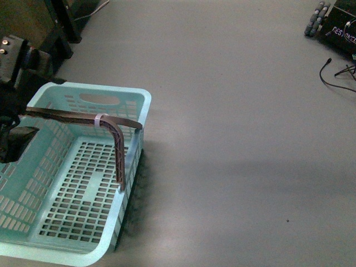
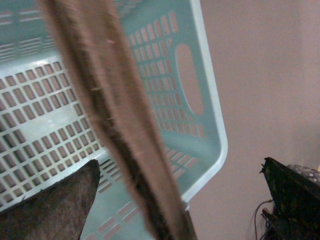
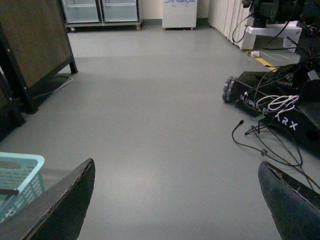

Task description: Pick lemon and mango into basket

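Note:
The left gripper should grab the basket by its brownish handle next, to bring the basket over for the lemon and mango.
The aqua basket [image 1: 83, 167] stands on the grey floor at the lower left, empty, with its brownish handle [image 1: 119, 156] and white tie [image 1: 100, 120] across the top. My left gripper [image 1: 12, 133] hovers at the basket's left side. In the left wrist view it [image 2: 180, 162] is open, and the handle [image 2: 120, 115] runs between its fingers [image 2: 55, 207] without being clamped. My right gripper [image 3: 174, 167] is open over bare floor, with a corner of the basket [image 3: 20, 172] to one side. The lemon and the mango are out of view.
A black wheeled robot base [image 3: 280, 100] with loose cables [image 3: 260, 145] sits on the floor to the far right [image 1: 336, 28]. A dark board on black legs [image 3: 35, 45] stands at the far left. White cabinets [image 3: 100, 10] line the back wall.

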Action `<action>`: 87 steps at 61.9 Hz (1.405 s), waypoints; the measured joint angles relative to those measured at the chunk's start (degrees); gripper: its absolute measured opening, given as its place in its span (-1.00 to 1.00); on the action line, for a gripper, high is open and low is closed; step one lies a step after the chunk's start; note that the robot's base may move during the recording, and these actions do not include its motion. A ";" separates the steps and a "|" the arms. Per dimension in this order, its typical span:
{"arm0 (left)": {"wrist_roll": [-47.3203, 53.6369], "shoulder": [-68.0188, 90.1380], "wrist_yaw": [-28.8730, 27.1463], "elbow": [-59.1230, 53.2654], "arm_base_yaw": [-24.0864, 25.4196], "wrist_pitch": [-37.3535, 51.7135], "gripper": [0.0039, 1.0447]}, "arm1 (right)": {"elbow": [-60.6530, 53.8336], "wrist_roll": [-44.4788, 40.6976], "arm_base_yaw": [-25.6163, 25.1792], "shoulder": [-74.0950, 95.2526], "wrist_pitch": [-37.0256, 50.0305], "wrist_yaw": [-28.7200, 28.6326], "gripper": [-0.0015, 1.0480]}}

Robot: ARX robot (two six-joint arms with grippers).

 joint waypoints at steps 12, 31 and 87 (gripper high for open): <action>-0.79 7.43 -0.92 8.31 -1.84 -3.45 0.83 | 0.00 0.00 0.00 0.00 0.00 -0.02 0.83; -6.23 9.49 -1.73 10.56 -2.60 -4.81 -0.16 | 0.00 0.00 0.00 0.00 0.00 -0.02 0.83; -13.99 -59.19 -2.34 -5.42 0.37 -34.95 -0.49 | 0.00 0.00 0.00 0.00 0.00 -0.02 0.83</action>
